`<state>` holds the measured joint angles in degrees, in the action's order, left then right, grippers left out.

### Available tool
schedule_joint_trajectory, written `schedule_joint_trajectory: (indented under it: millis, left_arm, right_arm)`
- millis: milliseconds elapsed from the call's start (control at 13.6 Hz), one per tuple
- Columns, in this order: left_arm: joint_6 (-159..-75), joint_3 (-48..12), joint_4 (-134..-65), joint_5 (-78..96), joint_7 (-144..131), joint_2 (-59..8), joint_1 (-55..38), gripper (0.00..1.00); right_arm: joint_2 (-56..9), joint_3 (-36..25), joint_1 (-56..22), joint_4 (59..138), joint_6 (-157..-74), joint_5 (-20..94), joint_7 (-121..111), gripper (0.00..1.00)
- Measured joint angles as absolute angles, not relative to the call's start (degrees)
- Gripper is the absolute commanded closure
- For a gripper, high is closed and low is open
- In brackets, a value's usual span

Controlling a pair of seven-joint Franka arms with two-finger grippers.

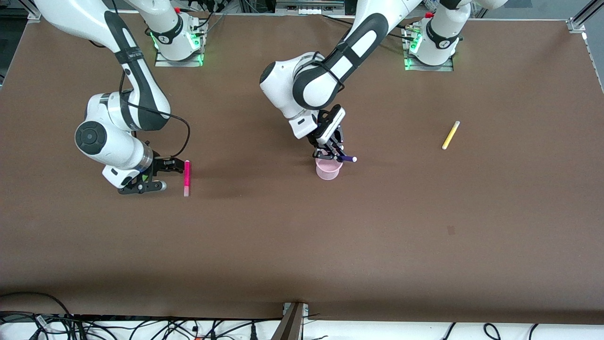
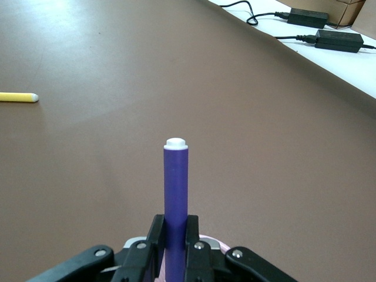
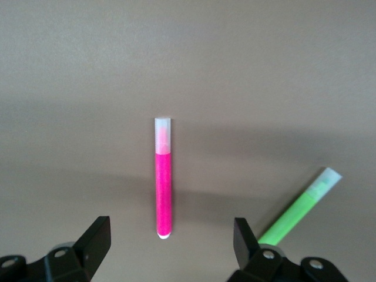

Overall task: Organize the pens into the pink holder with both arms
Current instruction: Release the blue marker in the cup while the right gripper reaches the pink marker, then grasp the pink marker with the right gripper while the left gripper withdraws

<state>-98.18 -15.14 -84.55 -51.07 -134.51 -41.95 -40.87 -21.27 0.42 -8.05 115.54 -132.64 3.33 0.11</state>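
My right gripper grips the magenta pen by its solid magenta end [image 1: 187,165] next, to get it into the pink holder [image 1: 329,169].
My left gripper [image 1: 330,153] is shut on the dark purple pen [image 1: 347,158] and holds it tilted right over the pink holder [image 1: 329,169]. In the left wrist view the pen [image 2: 175,188] stands out between the fingers of the left gripper [image 2: 175,229], with the holder's rim [image 2: 212,242] just under them. My right gripper [image 1: 163,175] is open and low over the table beside the magenta pen [image 1: 187,177]. In the right wrist view the right gripper [image 3: 170,241] is open around that pen's [image 3: 163,188] end, and the green pen [image 3: 296,211] lies beside it. The yellow pen [image 1: 450,135] lies toward the left arm's end.
The yellow pen also shows in the left wrist view [image 2: 17,97]. Power bricks and cables [image 2: 338,38] lie off the table edge. Cables and a metal bracket [image 1: 293,321] run along the table's edge nearest the front camera.
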Motion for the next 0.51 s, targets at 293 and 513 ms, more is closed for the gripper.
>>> schedule_joint_trajectory:
  millis: [293, 513]
  left_arm:
    - [-98.0, -14.9, -83.5, -51.1, -134.7, -42.5, -41.4, 0.51]
    - [-98.0, -14.6, -83.3, -51.1, -134.8, -42.5, -41.4, 0.32]
  right_arm:
    - [-21.5, 1.0, -8.1, 121.2, -139.7, 5.2, 0.1, 0.15]
    - [-21.8, 1.5, -8.1, 124.1, -142.8, 6.7, 0.2, 0.24]
